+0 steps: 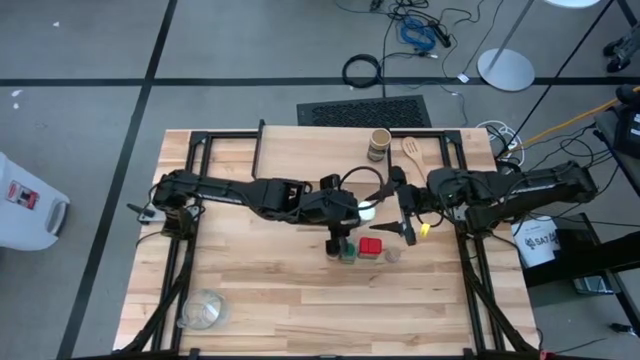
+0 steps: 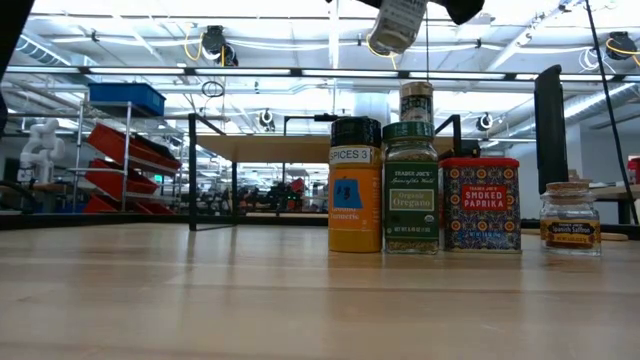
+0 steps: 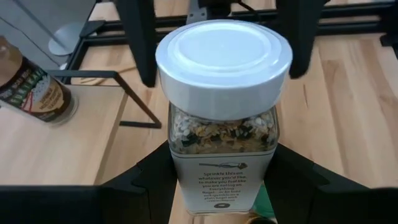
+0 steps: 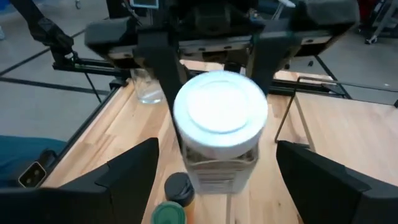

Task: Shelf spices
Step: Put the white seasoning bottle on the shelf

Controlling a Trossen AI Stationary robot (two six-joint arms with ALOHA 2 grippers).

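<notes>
My left gripper's fingers cover the jar's lower body, so my right gripper should next grab the white-lidded jar by its upper body under the lid (image 4: pixel 220 158).
My left gripper (image 3: pixel 221 193) (image 1: pixel 350 213) is shut on a clear spice jar with a white lid (image 3: pixel 222 62) (image 2: pixel 398 22), high above the table's middle. My right gripper (image 4: pixel 217 180) (image 1: pixel 405 222) is open just to the jar's right; its fingers stand on either side of the jar without touching it. Below, a row stands on the table: a yellow jar with a black lid (image 2: pixel 355 185), a green-lidded oregano jar (image 2: pixel 411 188), a red paprika tin (image 2: pixel 481 203) and a small tan-lidded jar (image 2: pixel 570 215). Behind them is the shelf (image 2: pixel 280 148), with a brown-lidded jar (image 2: pixel 416 100) (image 1: pixel 379 143) standing on it. My left gripper pinches the white-lidded jar by the lower part of its body (image 3: pixel 186 168), one finger (image 3: pixel 140 186) on each side. The fingers come at a slant from the table's left. The jar is lifted clear, lid uppermost and somewhat tilted, above the row of spices.
A wooden spoon (image 1: pixel 411 150) lies near the far edge, right of the brown-lidded jar. A clear glass bowl (image 1: pixel 205 310) sits at the near left corner. Black frame bars (image 1: pixel 195 165) run along both sides of the table.
</notes>
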